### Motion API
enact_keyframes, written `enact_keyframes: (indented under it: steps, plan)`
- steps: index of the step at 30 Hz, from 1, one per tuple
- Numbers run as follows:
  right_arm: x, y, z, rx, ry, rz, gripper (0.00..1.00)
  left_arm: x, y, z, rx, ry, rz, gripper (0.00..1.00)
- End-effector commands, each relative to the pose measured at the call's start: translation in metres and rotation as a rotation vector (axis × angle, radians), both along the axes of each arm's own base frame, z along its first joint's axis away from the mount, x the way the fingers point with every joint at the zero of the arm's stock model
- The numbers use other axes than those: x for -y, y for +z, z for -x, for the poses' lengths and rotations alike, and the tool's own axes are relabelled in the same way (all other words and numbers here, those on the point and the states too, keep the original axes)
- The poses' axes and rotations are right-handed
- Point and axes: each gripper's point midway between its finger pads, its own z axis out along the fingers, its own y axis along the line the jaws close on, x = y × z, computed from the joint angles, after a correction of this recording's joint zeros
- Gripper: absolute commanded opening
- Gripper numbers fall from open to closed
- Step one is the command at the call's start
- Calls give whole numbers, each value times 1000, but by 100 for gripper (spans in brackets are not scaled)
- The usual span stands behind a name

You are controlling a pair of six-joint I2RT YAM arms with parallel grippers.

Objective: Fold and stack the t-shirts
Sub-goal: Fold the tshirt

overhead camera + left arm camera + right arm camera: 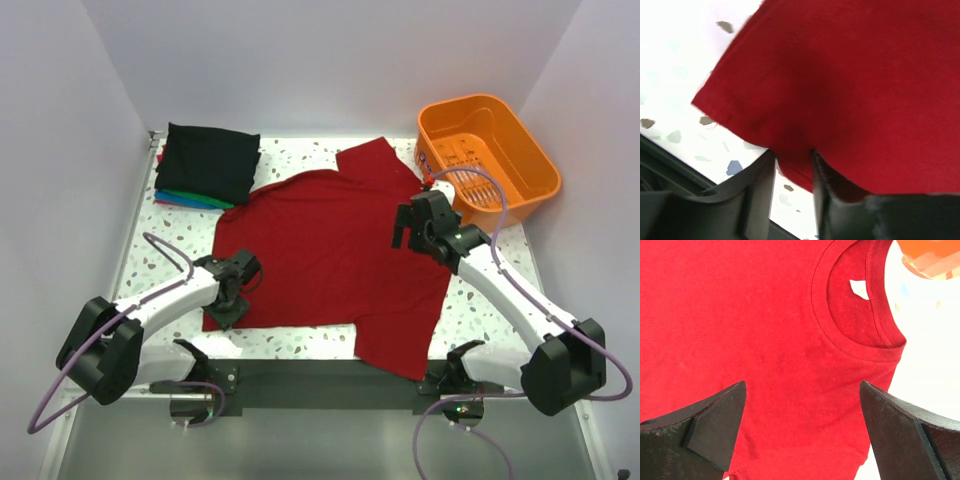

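My right gripper grabs the dark red t-shirt's near sleeve (402,328) (807,467) next, level with the t-shirt's held hem corner, to fold that side inward.
A dark red t-shirt (330,250) lies spread flat on the speckled table, collar toward the right. My left gripper (228,305) is low at its near left corner. In the left wrist view its jaws (790,165) stand narrowly apart with the shirt's hem (790,150) between them, and cloth lies beneath the right finger (832,200). My right gripper (405,232) hovers wide open above the shirt just short of the collar (855,305); its fingers (715,425) touch nothing. A folded black t-shirt (208,160) tops a stack at the back left, with teal (190,197) and blue (170,203) edges under it.
An orange plastic basket (525,165) stands at the back right, close behind the right arm. White walls close in the left, back and right sides. The table's dark front rail (330,375) runs between the arm bases.
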Motion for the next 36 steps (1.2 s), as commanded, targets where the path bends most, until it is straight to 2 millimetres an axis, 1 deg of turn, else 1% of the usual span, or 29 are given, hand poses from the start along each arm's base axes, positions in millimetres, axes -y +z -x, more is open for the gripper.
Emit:
enact_keyframes:
  steps: [1,2,3,4,5,6,7,8,10,11,13,14,15,16,17,19,20,21,22,23,24,25,27,28,30,32,33,36]
  plan:
    - [5,9,9,18,-8,-17,99,-1,-5,5,-13,8,-4,37]
    - [5,9,12,15,-9,-25,99,-2,-5,4,-2,12,-5,33]
    - [6,9,15,16,-12,-31,99,-3,-5,4,6,23,-7,25]
    - [5,14,19,27,2,-44,99,-3,-5,2,19,28,-6,20]
    - [-5,12,29,9,61,-80,99,-6,-5,1,31,30,-17,11]
    - [-10,9,33,-11,92,-87,99,-5,-5,0,35,30,-14,5]
    - [-16,10,41,-21,132,-92,99,-7,-4,-1,36,29,-28,0]
    - [-25,4,59,-73,190,-56,99,-8,-4,-2,40,30,-35,0]
    - [-34,1,80,-112,237,-22,99,-9,-3,-3,41,21,-41,0]
    - [-42,-5,104,-168,307,12,99,-9,-2,-4,45,18,-42,0]
    - [-45,-16,129,-240,324,20,99,-11,0,-6,65,21,-46,0]
    - [-45,-23,152,-292,378,55,98,-11,1,-6,70,18,-46,0]
    - [-44,-34,167,-341,375,63,98,-11,2,-7,74,10,-47,0]
    - [-44,-41,180,-375,406,78,97,-11,4,-8,88,9,-39,0]
    - [-46,-48,199,-415,463,116,97,-11,5,-9,94,6,-38,0]
    - [-49,-62,221,-474,479,131,97,-11,6,-9,106,4,-33,0]
    - [-55,-66,233,-482,528,140,96,-11,6,-10,111,3,-30,0]
    - [-54,-77,242,-507,519,147,96,-11,5,-10,110,-3,-30,0]
    - [-57,-83,252,-543,537,126,94,-11,5,-10,113,-6,-29,0]
    - [-67,-88,256,-544,563,88,93,-11,5,-10,114,-7,-28,0]
    - [-63,-100,263,-576,562,89,91,-11,5,-9,112,-12,-30,0]
    - [-65,-106,268,-598,568,69,88,-10,5,-10,117,-11,-24,0]
    - [-66,-114,269,-603,577,79,86,-11,6,-10,121,-10,-24,0]
    - [-65,-117,268,-604,577,91,84,-11,6,-10,124,-11,-24,0]
    - [-67,-121,267,-604,586,95,82,-11,6,-11,128,-10,-25,0]
    - [-69,-130,268,-616,582,99,75,-11,5,-11,127,-10,-27,0]
    - [-64,-135,271,-633,572,113,72,-12,5,-11,122,-11,-31,0]
    - [-52,-144,268,-636,523,173,54,-12,6,-12,124,-11,-35,0]
